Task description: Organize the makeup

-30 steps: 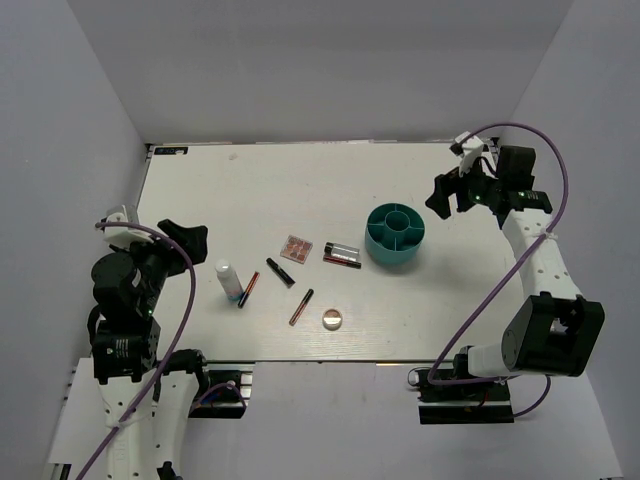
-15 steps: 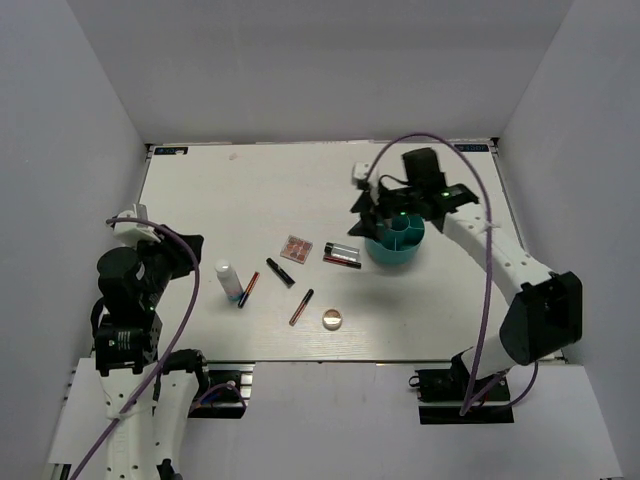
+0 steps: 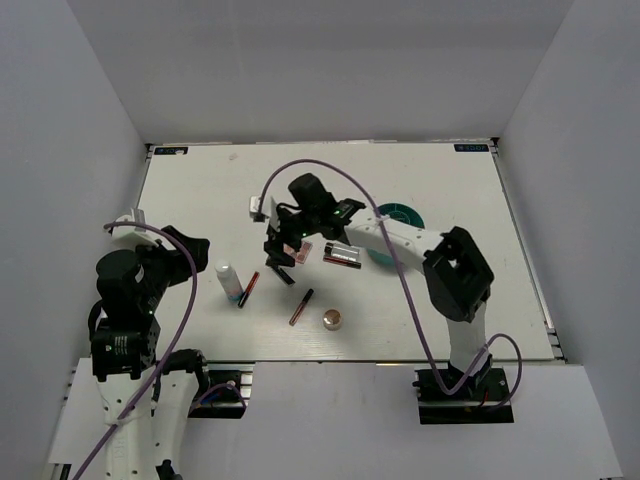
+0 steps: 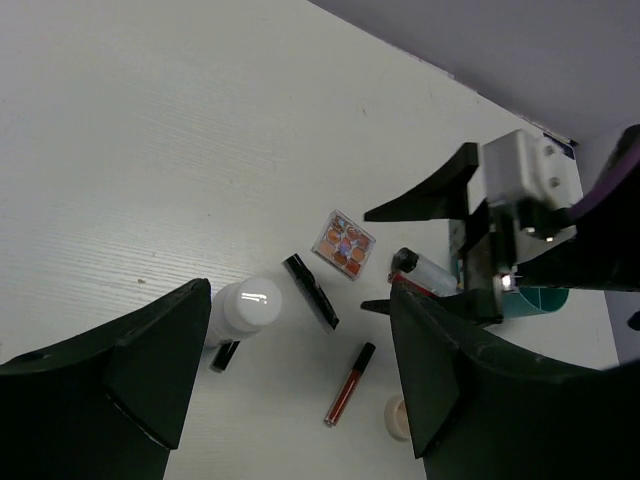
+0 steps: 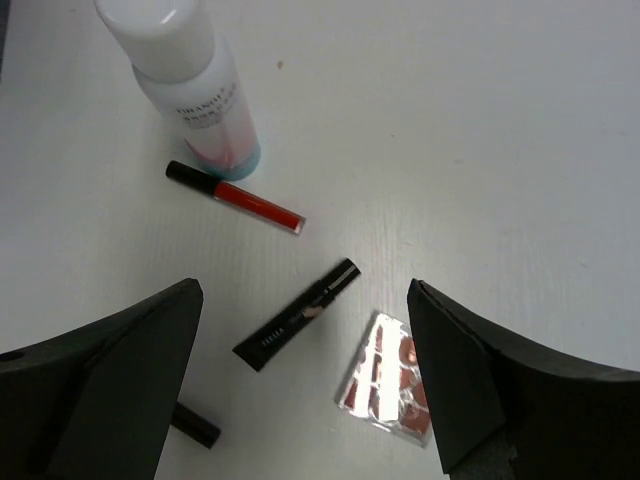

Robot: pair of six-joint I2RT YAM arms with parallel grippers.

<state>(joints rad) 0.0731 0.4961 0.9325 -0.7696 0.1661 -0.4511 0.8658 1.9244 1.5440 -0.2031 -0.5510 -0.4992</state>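
Observation:
I should next grab the white bottle by its cap end [image 3: 223, 268] with my right gripper, so that I can stand it in the teal divided container [image 3: 402, 213].
The makeup lies mid-table. A white bottle [image 3: 226, 276] stands at the left with a red gloss tube [image 3: 248, 289] beside it. To its right are a black tube [image 3: 281, 272], a square pinkish palette [image 3: 303, 248], a clear and a red tube [image 3: 342, 257], a red gloss tube [image 3: 301, 306] and a round compact [image 3: 332, 319]. My right gripper [image 3: 282, 250] hangs open and empty above the black tube [image 5: 297, 314] and palette [image 5: 390, 375], touching nothing. My left gripper [image 3: 186, 243] is open and empty, left of the bottle [image 4: 245, 308].
The teal round divided container [image 3: 400, 214] stands right of the makeup, partly hidden by my right arm, which stretches across the middle of the table. White walls close in the table at the back and both sides.
My right arm has swung from the far right, past the teal container, to above the black tube and palette. The left arm has hardly moved. No makeup has moved.

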